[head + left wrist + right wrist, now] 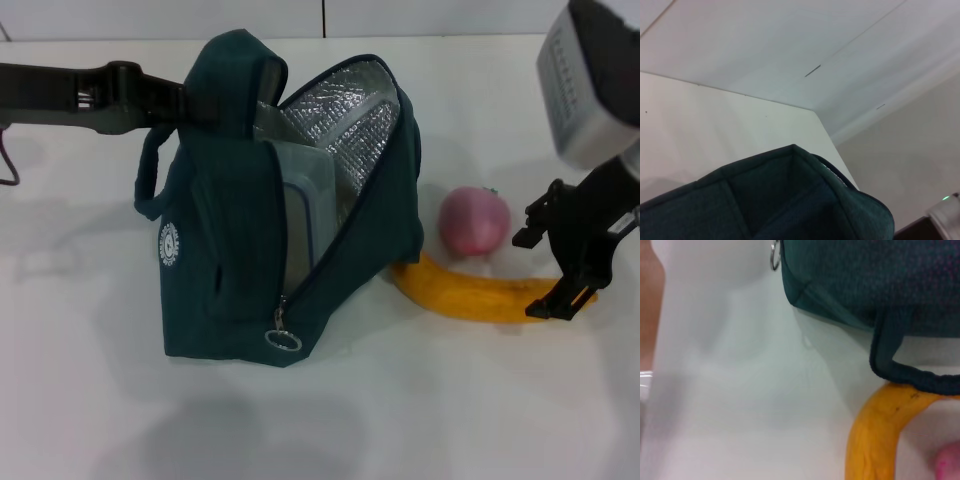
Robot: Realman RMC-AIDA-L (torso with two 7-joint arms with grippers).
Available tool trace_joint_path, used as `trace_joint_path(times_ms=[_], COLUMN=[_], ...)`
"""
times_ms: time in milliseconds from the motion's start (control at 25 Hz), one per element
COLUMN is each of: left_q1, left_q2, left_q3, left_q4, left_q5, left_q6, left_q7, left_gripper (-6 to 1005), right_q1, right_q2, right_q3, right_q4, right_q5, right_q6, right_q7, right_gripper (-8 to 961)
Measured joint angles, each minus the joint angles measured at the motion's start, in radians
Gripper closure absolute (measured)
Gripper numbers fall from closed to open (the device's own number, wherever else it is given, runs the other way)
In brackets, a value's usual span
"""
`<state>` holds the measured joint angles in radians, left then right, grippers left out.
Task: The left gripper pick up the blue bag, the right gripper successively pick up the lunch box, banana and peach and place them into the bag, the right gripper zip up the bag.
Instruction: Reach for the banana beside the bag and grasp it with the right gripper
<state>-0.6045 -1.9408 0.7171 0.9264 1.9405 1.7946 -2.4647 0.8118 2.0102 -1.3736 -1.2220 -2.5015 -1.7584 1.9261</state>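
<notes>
My right gripper's fingers hang above the banana (470, 295) in the head view, short of the banana's sides, so it is too early to close. The gripper moves lower first.
The blue bag (230, 260) stands upright on the white table, its flap open and the silver lining showing. My left gripper (180, 100) is shut on the bag's top edge; its wrist view shows that bag rim (790, 200). A grey lunch box (300, 210) sits inside the bag. To the bag's right the banana (470, 295) lies flat, one end tucked against the bag, with the pink peach (474, 220) just behind it. My right gripper (540, 275) is open and low over the banana's right end, one finger on each side. The right wrist view shows the banana (875, 440) and bag (865, 280).
A metal zipper ring (283, 340) hangs at the bag's lower front corner. A carry strap (900, 365) droops from the bag onto the banana's near end. The table (450, 400) stretches in front of the bag and banana.
</notes>
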Motion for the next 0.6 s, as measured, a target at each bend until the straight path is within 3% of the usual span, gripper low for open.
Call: trace_joint_path(times_ms=[600], left_q1=[-0.011], left_q2=[-0.003], left_q3=[0.001], left_q4=[0.0], left_q5=[0.0], left_q6=[0.0], left_q7=[0.008], left_gripper=[963], right_q1=[-0.028], right_q2=[0.013], right_q3=[-0.146], right_q4=[0.097], right_q5=[0.008], right_q6=[0.194], right_q7=[-0.001], right_gripper=[118])
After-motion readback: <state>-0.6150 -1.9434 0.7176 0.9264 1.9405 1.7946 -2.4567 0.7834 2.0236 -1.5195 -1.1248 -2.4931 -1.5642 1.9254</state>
